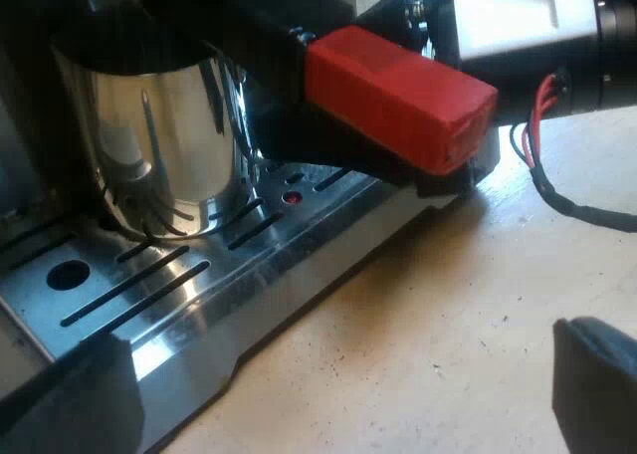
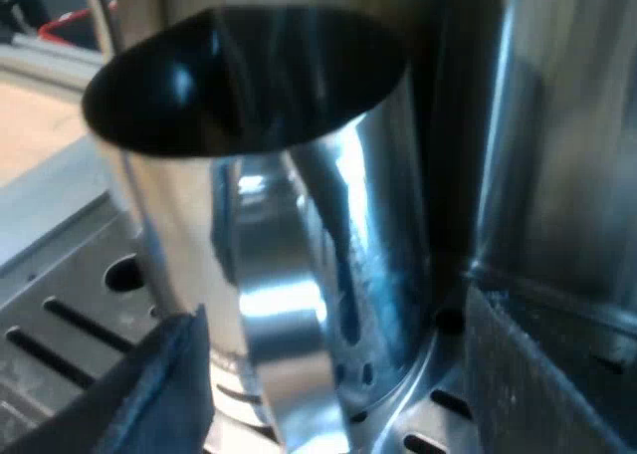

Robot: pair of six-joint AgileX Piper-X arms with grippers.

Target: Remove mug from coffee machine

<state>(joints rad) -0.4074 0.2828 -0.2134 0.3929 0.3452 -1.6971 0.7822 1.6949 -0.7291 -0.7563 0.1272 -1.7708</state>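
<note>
I need to remove the milk pitcher from the coffee machine's slotted drip tray (image 2: 75,320), so next I need to grab the pitcher with my right gripper by its steel handle (image 2: 283,300).
A shiny metal milk pitcher stands on the slotted drip tray (image 1: 149,285) of the espresso machine. Over the tray juts the red end (image 1: 398,96) of the holder's handle, locked into the machine's front. My left gripper (image 1: 338,340) is open, low in front of the tray, with only table between its fingers. In the right wrist view the milk pitcher is very close, its handle band (image 2: 284,325) facing me. My right gripper (image 2: 333,310) is open with one finger (image 2: 169,384) at the milk pitcher's wall and the other finger (image 2: 537,374) slightly apart from it.
The machine's steel front (image 2: 557,125) rises right behind the milk pitcher. The tray's front edge (image 1: 299,275) meets the pale wooden table (image 1: 418,335). The red part of my right arm is close above the tray beside the milk pitcher.
</note>
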